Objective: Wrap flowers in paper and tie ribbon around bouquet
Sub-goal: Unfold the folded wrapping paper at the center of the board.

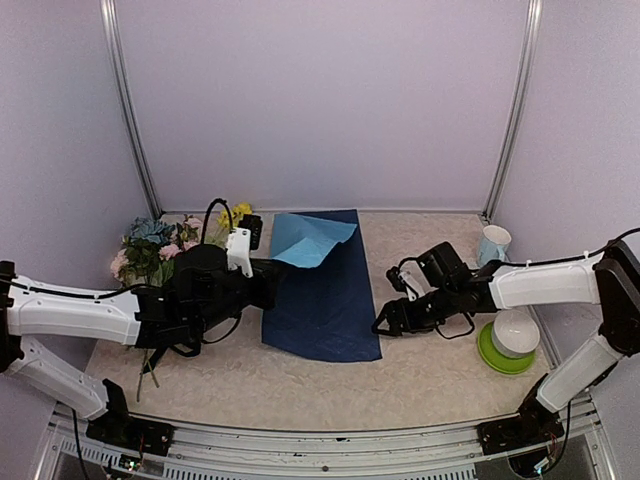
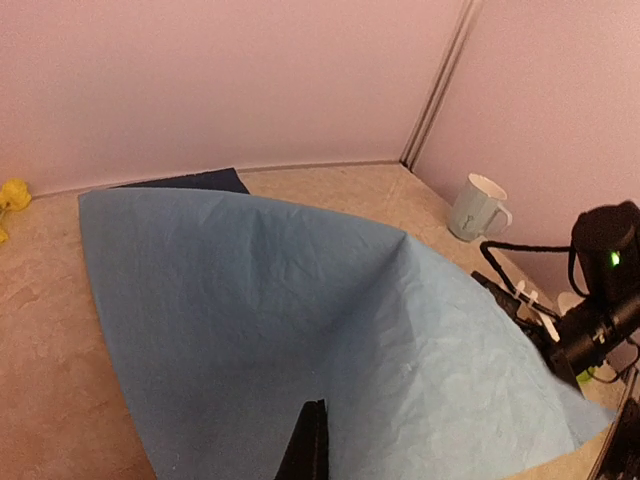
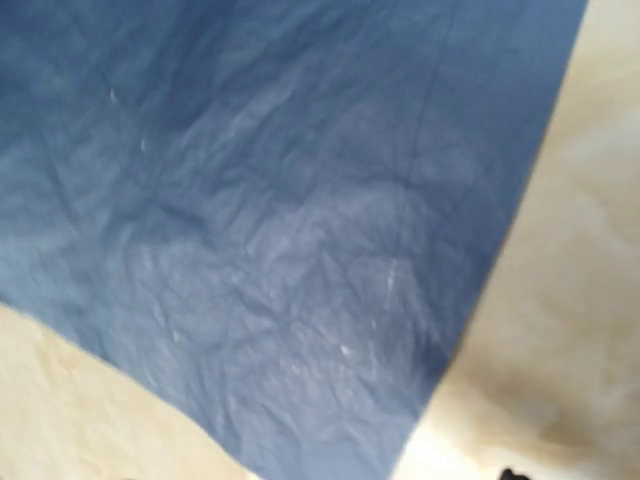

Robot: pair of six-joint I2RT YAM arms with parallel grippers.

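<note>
My right gripper grabs the paper [image 1: 325, 300] by its far edge next, which leaves its middle free to wrap the flowers.
The paper [image 1: 325, 300] lies in the middle of the table, dark blue face up. Its far left corner is folded over and lifted, showing the light blue face [image 1: 312, 240]. My left gripper [image 1: 272, 283] is shut on the paper's left edge; in the left wrist view the closed fingertips [image 2: 310, 440] sit against the light blue sheet [image 2: 300, 300]. My right gripper [image 1: 383, 322] hovers open at the paper's near right edge, with the dark sheet [image 3: 280, 200] flat below it and nothing between its jaws. The flowers [image 1: 155, 250] lie far left behind the left arm. The black ribbon shows partly below the left arm, by the flower stems.
A pale mug [image 1: 494, 243] stands at the back right, also visible in the left wrist view [image 2: 478, 207]. A white bowl [image 1: 516, 332] sits on a green plate [image 1: 500, 362] under the right arm. Metal posts rise at both back corners.
</note>
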